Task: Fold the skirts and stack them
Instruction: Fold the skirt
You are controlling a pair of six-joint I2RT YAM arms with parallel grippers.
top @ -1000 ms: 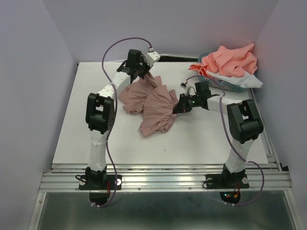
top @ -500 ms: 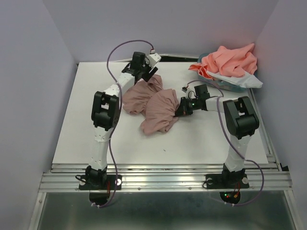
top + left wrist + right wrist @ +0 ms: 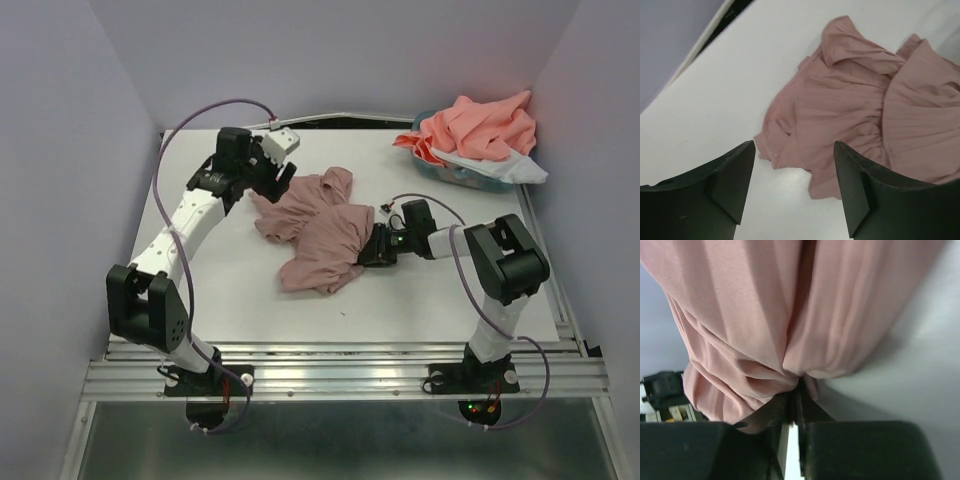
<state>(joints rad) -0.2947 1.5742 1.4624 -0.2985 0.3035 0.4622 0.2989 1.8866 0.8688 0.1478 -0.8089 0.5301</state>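
My left gripper is to grab the crumpled skirt next by its loose outer edge (image 3: 777, 155) instead of its bunched middle. The skirt can then be spread for folding.
A dusty mauve-pink pleated skirt (image 3: 315, 235) lies crumpled in the middle of the white table (image 3: 200, 290). My left gripper (image 3: 272, 178) hovers open just off its far left corner, and in the left wrist view nothing sits between the fingers of the left gripper (image 3: 793, 150), with the skirt (image 3: 855, 110) lying ahead of them. My right gripper (image 3: 370, 245) sits low at the skirt's right edge. In the right wrist view the right gripper (image 3: 799, 385) has its jaws nearly together, pinching bunched folds of the skirt (image 3: 765, 315). A coral-salmon cloth (image 3: 480, 125) and a pale white-blue one (image 3: 510, 165) are heaped at the back right.
A teal basket (image 3: 455, 177) at the back right corner holds the heaped cloths. Purple walls close in the left, back and right sides. A metal rail (image 3: 340, 365) runs along the near edge, where both arm bases are bolted.
My left gripper opened, let go of the skirt's far edge and pulled back to the left. The skirt has dropped and spread flatter. The right gripper stayed at the skirt's right edge.
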